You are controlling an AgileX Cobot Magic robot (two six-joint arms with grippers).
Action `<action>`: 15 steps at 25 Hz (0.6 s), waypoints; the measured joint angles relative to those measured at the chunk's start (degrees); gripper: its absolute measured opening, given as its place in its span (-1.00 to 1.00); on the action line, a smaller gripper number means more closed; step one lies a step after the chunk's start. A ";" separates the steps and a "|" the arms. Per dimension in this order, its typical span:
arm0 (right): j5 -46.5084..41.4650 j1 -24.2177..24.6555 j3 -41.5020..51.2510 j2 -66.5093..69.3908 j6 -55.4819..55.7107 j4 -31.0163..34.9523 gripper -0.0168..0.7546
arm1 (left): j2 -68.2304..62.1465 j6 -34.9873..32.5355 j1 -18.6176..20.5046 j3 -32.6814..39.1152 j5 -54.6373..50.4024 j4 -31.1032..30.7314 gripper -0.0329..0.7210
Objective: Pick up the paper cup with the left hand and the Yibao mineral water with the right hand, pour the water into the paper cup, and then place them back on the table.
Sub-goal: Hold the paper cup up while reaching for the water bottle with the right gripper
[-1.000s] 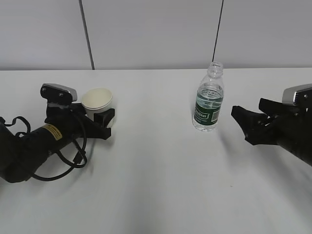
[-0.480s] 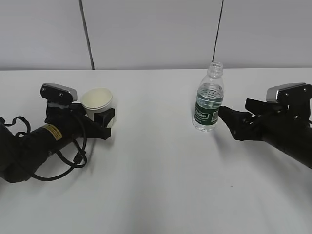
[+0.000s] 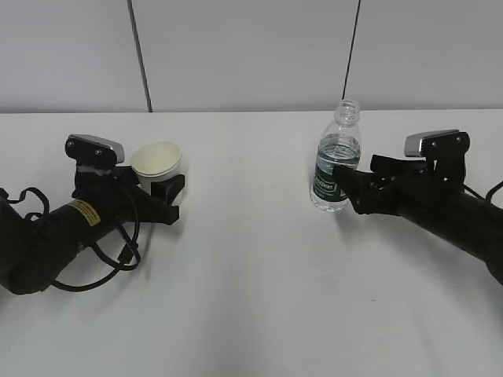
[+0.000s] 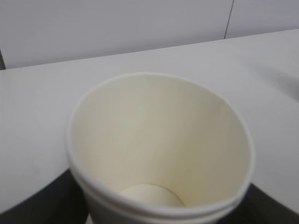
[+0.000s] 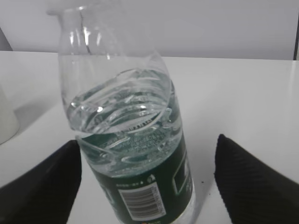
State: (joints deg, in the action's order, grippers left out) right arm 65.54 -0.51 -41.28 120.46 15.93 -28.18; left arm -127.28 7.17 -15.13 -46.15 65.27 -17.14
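Note:
My right gripper will grab the Yibao bottle by its green label [image 3: 328, 182] next. That leaves the bottle's opening free to pour water into the paper cup [image 3: 156, 160].
The white paper cup [image 3: 156, 160] stands on the white table [image 3: 251, 298] at the left. My left gripper [image 3: 167, 193], on the arm with the yellow sticker, is shut on the cup's lower body. In the left wrist view the cup [image 4: 159, 140] fills the frame, its cream inside empty, with dark fingers [image 4: 42, 200] at both lower corners. The Yibao bottle [image 3: 336, 169] stands upright, capless, right of centre. My right gripper [image 3: 346, 187] is open around its green label. In the right wrist view the bottle [image 5: 135, 158] sits between the fingers [image 5: 252, 177], with a gap on the right. Water [image 5: 117, 102] fills it to about two-thirds.
Grey wall panels with a dark seam [image 3: 140, 55] run behind the table's far edge. A thin dark wall seam runs behind the bottle. A loop of black cable [image 3: 110, 263] lies by the left arm. The cup's side shows at the left edge of the right wrist view [image 5: 5, 116].
My right arm has moved left across the table, and its open fingers now straddle the bottle. The left arm and the cup have not moved.

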 joint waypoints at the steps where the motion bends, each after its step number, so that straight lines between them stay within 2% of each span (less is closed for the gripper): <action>1: 0.00 0.00 -0.95 0.63 0.13 -0.22 0.75 | 0.00 0.00 0.00 0.00 0.01 0.00 0.26; 8: 0.00 -0.91 -6.10 3.53 1.30 -3.38 0.75 | 0.00 0.00 0.00 0.00 0.01 0.00 0.26; 15: 0.00 -3.54 -10.95 6.11 1.52 -3.26 0.75 | 0.00 0.00 0.00 0.00 0.06 0.00 0.26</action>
State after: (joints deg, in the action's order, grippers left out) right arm 65.54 -4.05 -52.23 126.58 17.46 -31.44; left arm -127.28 7.17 -15.13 -46.15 65.33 -17.14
